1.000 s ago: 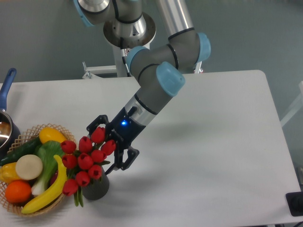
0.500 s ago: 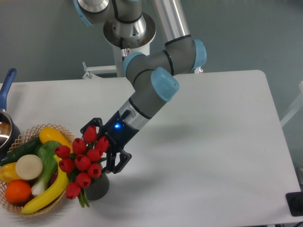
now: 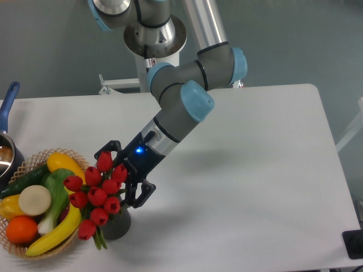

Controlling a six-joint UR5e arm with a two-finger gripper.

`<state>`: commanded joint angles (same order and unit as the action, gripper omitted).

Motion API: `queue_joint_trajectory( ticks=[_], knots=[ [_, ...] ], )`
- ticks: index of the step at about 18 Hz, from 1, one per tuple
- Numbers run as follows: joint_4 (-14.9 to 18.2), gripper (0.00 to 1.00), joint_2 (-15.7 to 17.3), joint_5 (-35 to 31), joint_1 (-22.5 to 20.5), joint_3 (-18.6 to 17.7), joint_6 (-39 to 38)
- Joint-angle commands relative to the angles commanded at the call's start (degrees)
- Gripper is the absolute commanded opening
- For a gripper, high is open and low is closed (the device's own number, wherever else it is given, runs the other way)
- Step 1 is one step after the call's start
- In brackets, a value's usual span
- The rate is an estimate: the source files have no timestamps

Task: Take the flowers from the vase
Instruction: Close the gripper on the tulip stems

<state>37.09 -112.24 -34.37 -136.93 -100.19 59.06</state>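
Note:
I should next grab the red flowers by their stems with my gripper, and then I will lift them out of the dark grey vase [image 3: 117,225].
The flowers [image 3: 95,195], a bunch of red tulips with green stems, stand in the small dark grey vase [image 3: 117,225] near the table's front left and lean left toward the basket. My gripper [image 3: 122,173] reaches in from the upper right at the height of the buds. Its jaws stand wide apart, one black finger [image 3: 105,150] above the bunch and the other at its right side. The upper buds sit between the fingers, and the fingers do not look closed on them. The stems are mostly hidden behind the buds.
A round wicker basket [image 3: 72,155] of fruit and vegetables sits directly left of the vase, touching the leaning bunch. A pot with a blue handle [image 3: 7,105] is at the left edge. A small black object [image 3: 353,245] lies at the front right corner.
My gripper has moved left and slightly down, further around the buds. The bunch has shifted and tilted left toward the basket. The vase stays where it was.

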Motion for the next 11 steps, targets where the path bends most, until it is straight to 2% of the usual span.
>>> queue_joint_trajectory(
  ticks=[3,4,6,9,11],
  knots=[
    [0.0,0.96,0.09,0.0,0.0,0.09,0.0],
    [0.0,0.85,0.17,0.0,0.0,0.0,0.0],
    [0.0,0.69,0.35,0.0,0.0,-0.09,-0.09],
    [0.0,0.58,0.53,0.0,0.0,-0.18,-0.17],
    [0.0,0.55,0.53,0.0,-0.09,-0.18,-0.18]
  ],
)
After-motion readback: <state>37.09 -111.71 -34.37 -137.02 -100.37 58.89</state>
